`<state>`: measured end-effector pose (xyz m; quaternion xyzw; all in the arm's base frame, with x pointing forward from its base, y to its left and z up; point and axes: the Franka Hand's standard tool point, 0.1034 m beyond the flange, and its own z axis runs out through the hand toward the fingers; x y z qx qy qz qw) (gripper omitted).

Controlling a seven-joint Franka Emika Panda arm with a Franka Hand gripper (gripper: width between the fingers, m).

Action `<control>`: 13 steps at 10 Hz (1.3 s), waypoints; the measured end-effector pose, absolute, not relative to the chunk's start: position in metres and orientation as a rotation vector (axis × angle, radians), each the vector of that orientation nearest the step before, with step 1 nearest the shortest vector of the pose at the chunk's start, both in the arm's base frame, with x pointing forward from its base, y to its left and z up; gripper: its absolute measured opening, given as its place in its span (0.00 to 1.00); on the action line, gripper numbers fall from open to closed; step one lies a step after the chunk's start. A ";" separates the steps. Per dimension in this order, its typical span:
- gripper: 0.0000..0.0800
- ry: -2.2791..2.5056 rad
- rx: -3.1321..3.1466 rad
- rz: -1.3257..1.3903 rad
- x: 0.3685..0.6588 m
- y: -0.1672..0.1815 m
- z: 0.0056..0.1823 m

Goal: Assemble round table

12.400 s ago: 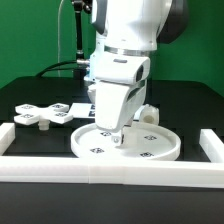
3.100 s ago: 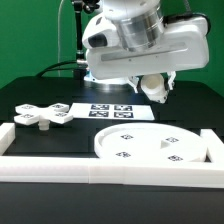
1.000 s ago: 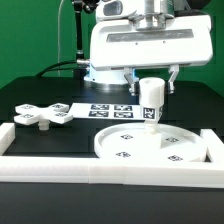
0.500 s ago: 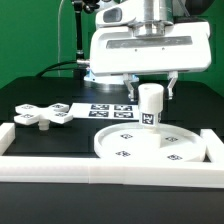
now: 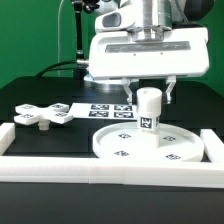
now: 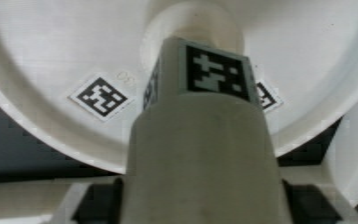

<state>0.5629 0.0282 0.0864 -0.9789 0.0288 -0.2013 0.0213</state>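
The short cylindrical post (image 5: 149, 110) has its lower end on the middle of the disc and would stay standing, so I should open my gripper now.
The large flat rimmed disc (image 5: 152, 146) lies on the table at the exterior view's right, tags up. My gripper (image 5: 149, 95) is shut on the short cylindrical post (image 5: 149, 110) and holds it upright over the disc's middle; whether its lower end touches the disc I cannot tell. In the wrist view the post (image 6: 197, 130) fills the middle, tag facing the camera, with the disc (image 6: 78, 60) behind it and the dark fingers (image 6: 101, 195) at both sides of the post. The flat lobed cross-shaped piece (image 5: 43, 114) lies at the exterior view's left.
White border rails run along the front (image 5: 100, 170) and at both sides (image 5: 6, 134). The marker board (image 5: 108, 108) lies behind the disc. The arm's wide white body (image 5: 140, 50) hangs above the disc.
Over the last second the gripper with the post has moved down a little toward the disc. Earlier the disc was shifted toward the exterior view's right and the post was picked up.
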 end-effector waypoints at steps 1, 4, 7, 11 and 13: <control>0.51 0.085 -3.034 -0.636 0.564 0.028 0.087; 0.65 0.085 -3.035 -0.633 0.564 0.028 0.086; 0.80 0.087 -3.034 -0.634 0.563 0.028 0.088; 0.81 0.091 -3.027 -0.609 0.565 0.026 0.103; 0.81 0.091 -3.018 -0.568 0.569 0.028 0.119</control>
